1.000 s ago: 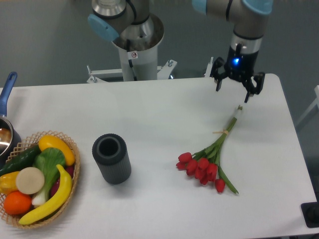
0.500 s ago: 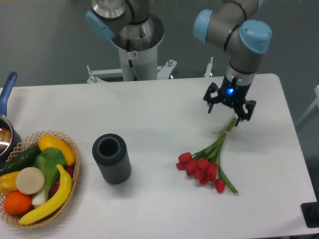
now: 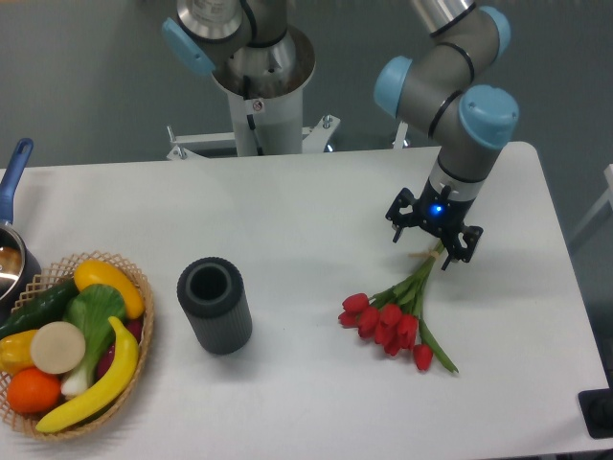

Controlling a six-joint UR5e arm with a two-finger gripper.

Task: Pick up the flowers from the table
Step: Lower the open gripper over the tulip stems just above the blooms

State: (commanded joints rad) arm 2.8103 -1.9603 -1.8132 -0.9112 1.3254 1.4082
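My gripper is going to grab the flowers (image 3: 391,321) by their green stems next, so that it can pick them up.
The flowers (image 3: 391,321), a bunch of red tulip buds on thin green stems, lie on the white table (image 3: 306,201) right of centre, buds toward the front, stems pointing up and right. My gripper (image 3: 429,249) is open and hangs low over the upper part of the stems, with a finger on each side of them. The stem ends are hidden under the gripper. A blue light glows on the gripper body.
A dark grey cylinder cup (image 3: 215,305) stands left of the flowers. A wicker basket (image 3: 142,326) with fruit and vegetables sits at the front left. A pot with a blue handle (image 3: 13,172) is at the left edge. The robot base (image 3: 261,91) stands behind the table.
My gripper has moved down and toward the front-left along the stems, from above the stem tips to over the tied part. The flowers have not moved.
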